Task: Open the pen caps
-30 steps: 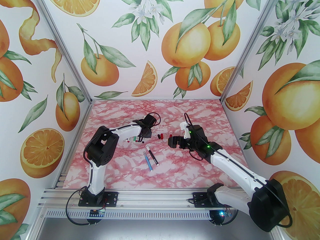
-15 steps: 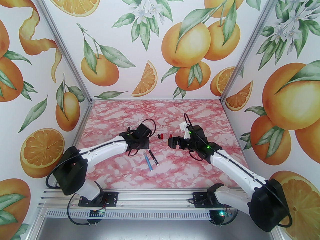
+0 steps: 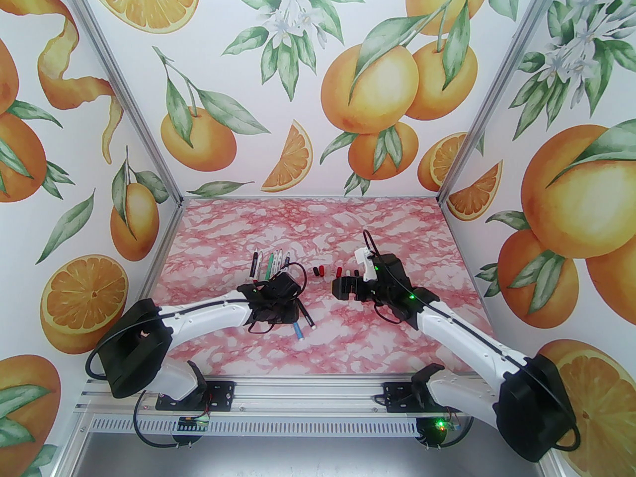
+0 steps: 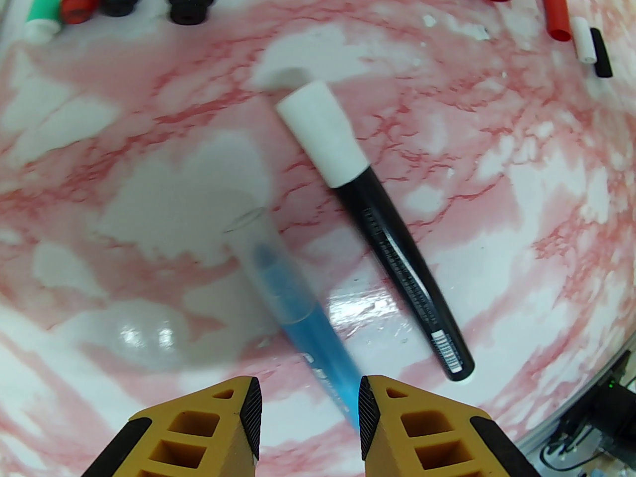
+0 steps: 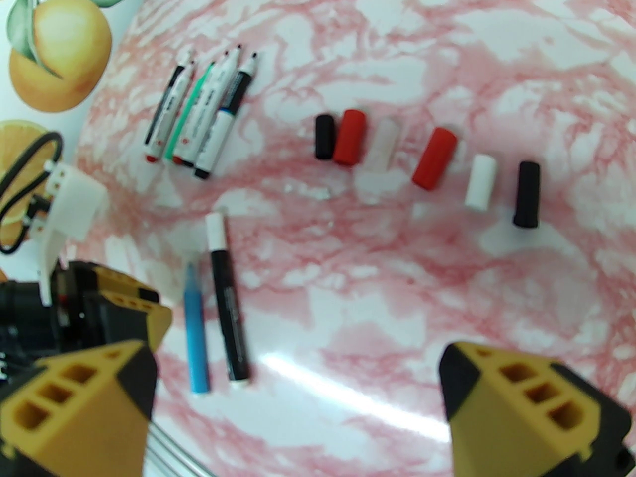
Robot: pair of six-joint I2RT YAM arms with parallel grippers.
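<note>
My left gripper grabs the blue pen (image 4: 323, 351) by its blue body next, leaving the clear cap free for my right gripper to open.
Two capped pens lie side by side mid-table: a blue pen (image 4: 323, 351) with a clear cap (image 4: 253, 246) and a black pen (image 4: 402, 271) with a white cap (image 4: 323, 132). My left gripper (image 4: 310, 395) hovers open over the blue pen's rear end, which runs under the gap close to the right finger (image 4: 370, 415). In the top view the left gripper (image 3: 279, 311) covers the capped ends of both pens. Several loose pen caps (image 5: 435, 158), black, red, clear and white, lie in a row. Just in front of them, my right gripper (image 5: 298, 415) stands wide open and holds nothing; the top view also shows the right gripper (image 3: 340, 286).
Several uncapped pens (image 3: 271, 264) lie in a tight row at the back left, their ends (image 4: 119, 0) toward my left gripper. Printed walls close the pink marble table (image 3: 397, 226) on three sides. The arm bases stand on the rail at the near edge.
My left arm swung back from the row of pens toward the near side and now sits over the blue and black pens, uncovering the row. Its jaws widened a little. The right arm barely shifted.
</note>
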